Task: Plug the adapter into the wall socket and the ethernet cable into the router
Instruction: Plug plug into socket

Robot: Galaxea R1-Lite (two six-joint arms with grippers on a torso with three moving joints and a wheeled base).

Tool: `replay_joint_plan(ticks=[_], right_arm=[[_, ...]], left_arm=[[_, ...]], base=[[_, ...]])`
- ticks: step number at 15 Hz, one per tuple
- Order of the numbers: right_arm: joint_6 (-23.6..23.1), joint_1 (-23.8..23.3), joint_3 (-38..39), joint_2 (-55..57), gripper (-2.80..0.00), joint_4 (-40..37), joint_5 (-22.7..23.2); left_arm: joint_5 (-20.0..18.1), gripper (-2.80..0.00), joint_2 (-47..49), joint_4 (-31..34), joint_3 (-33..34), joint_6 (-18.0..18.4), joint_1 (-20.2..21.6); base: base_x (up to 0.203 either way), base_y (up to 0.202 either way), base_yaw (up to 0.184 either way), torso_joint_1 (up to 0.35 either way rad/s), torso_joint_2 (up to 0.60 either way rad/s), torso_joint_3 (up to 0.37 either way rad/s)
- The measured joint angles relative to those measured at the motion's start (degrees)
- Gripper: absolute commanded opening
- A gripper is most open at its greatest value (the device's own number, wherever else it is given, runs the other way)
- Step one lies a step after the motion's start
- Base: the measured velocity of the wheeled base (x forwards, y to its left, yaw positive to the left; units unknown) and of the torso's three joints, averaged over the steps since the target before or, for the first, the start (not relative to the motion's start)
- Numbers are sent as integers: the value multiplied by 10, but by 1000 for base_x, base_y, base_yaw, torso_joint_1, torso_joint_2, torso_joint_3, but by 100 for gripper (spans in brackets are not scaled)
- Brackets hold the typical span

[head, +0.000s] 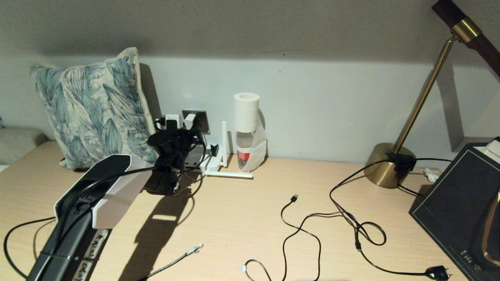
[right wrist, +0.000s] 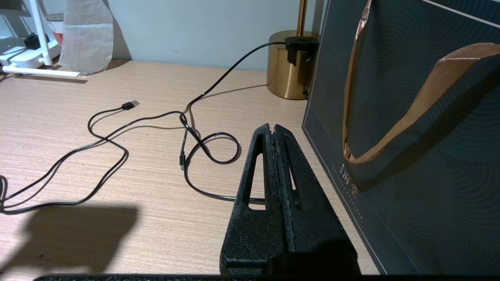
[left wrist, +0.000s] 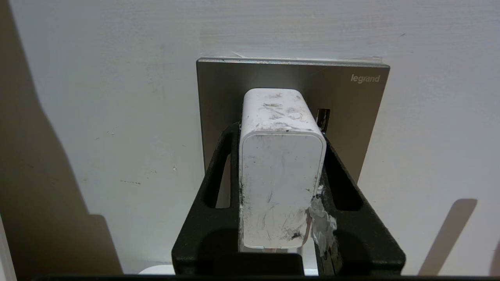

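Note:
The far end of the white adapter meets the grey wall socket point(head: 197, 117), so the robot's left gripper needs to let go of the adapter now.
The scuffed white adapter point(left wrist: 282, 171) sits between the black fingers of my left gripper point(left wrist: 279, 130), which is shut on it. Its far end meets the grey wall socket point(left wrist: 351, 101); whether the pins are in is hidden. From the head, the left gripper point(head: 183, 128) is up at the wall socket point(head: 197, 117) beside the pillow. The white router point(head: 213, 164) lies below the socket, one antenna upright, one flat. The ethernet cable point(head: 194, 248) lies loose near the table's front, its clear connector free. My right gripper point(right wrist: 272, 127) is shut and empty, low over the table by a dark bag.
A leaf-print pillow point(head: 93, 113) leans on the wall left of the socket. A water bottle point(head: 246, 144) stands right of the router. A black USB cable point(head: 295, 198) and a black cord with a chunky plug point(head: 437, 273) sprawl mid-table. Brass lamp point(head: 390, 168) and dark paper bag point(head: 461, 207) at right.

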State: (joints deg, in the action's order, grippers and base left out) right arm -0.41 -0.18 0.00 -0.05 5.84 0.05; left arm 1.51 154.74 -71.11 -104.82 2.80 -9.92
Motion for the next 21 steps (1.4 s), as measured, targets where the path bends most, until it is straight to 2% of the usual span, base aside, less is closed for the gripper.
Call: replay_joint_plan(ticks=[4,14,15,21], right_arm=[[0,0,0,0,-280,0,0],[0,0,0,0,-280,0,0],[0,0,0,0,-280,0,0],[0,0,0,0,-280,0,0]], left_arm=[[5,-280,14,2,-28,-1,-1],[5,-280,19,0,-32,-1,-3],[5,0,19,0,-32,-1,-3],[4,0,19,-10,-28,-5,-4]], base=[[0,0,0,0,0,0],[0,0,0,0,0,0],[0,0,0,0,0,0],[0,0,0,0,0,0]])
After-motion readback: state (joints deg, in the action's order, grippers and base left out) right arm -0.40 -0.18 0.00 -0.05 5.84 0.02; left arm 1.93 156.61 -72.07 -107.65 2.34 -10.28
